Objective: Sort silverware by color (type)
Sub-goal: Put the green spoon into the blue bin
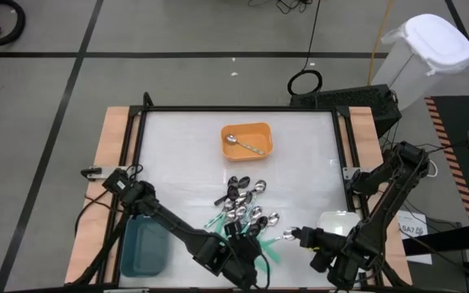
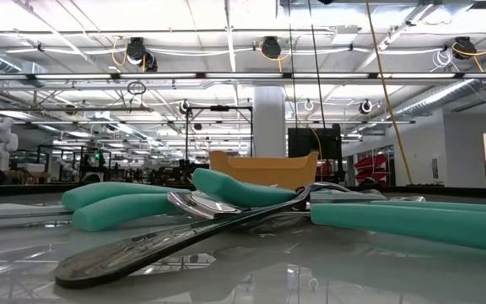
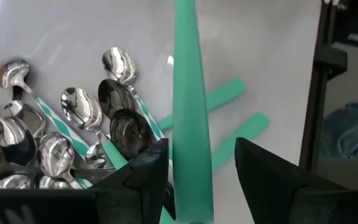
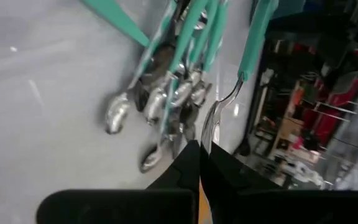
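Note:
My left gripper grabs the teal-handled spoon by its teal handle (image 1: 269, 242) next, to sort the spoon into the teal tray (image 1: 144, 246) with its own color.
A pile of silverware (image 1: 247, 213) lies near the table's middle: teal-handled spoons, shiny silver ones and dark ones (image 3: 73, 137). One silver spoon (image 1: 243, 145) lies in the orange tray (image 1: 260, 130). At the near edge my right gripper (image 4: 199, 148) is shut on a teal-handled spoon (image 4: 253, 37). Its teal handle (image 3: 191, 124) reaches across to my left gripper (image 3: 201, 143), which is open with a finger on either side of the handle; a gap shows on one side. I cannot tell whether the other finger touches. My right gripper pinches the teal-handled spoon by the tip of its silver bowl (image 4: 209, 127) between its two shut fingers, only at their free ends. The spoon runs on straight beyond the fingers, handle away from them, and is lifted clear of the table.
A teal tray (image 1: 145, 248) stands at the near left under my left arm, and a white tray (image 1: 336, 221) at the near right beside my right arm. Loose teal handles (image 2: 133, 207) spread toward the near edge. The black frame (image 1: 344, 163) bounds the table.

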Robot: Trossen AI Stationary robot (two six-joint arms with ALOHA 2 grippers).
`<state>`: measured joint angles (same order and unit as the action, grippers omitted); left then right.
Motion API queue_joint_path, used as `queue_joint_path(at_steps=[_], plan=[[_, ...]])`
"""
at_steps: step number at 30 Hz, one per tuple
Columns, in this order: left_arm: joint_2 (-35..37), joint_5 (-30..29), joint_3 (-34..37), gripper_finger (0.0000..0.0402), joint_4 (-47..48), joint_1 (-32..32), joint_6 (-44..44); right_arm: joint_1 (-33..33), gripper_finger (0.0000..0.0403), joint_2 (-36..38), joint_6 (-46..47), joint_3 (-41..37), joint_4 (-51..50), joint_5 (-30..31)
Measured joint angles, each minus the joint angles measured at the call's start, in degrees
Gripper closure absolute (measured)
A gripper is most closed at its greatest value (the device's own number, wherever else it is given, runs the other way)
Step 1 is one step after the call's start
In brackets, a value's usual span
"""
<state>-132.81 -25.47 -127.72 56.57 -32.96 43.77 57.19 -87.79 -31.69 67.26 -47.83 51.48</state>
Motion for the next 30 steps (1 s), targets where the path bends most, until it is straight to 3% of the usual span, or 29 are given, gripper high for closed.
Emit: queue_joint_path(at_steps=[14,30], plan=[[0.0,-3.4,0.0,0.0217,-0.4,0.0,4.8,0.4,0.04,-0.1,-9.8,0.0,2.4,2.3],[0.0,-3.6,0.0,0.0218,-0.4,-0.2,9.4,1.4,0.04,-0.1,-11.7,0.0,3.5,4.2]])
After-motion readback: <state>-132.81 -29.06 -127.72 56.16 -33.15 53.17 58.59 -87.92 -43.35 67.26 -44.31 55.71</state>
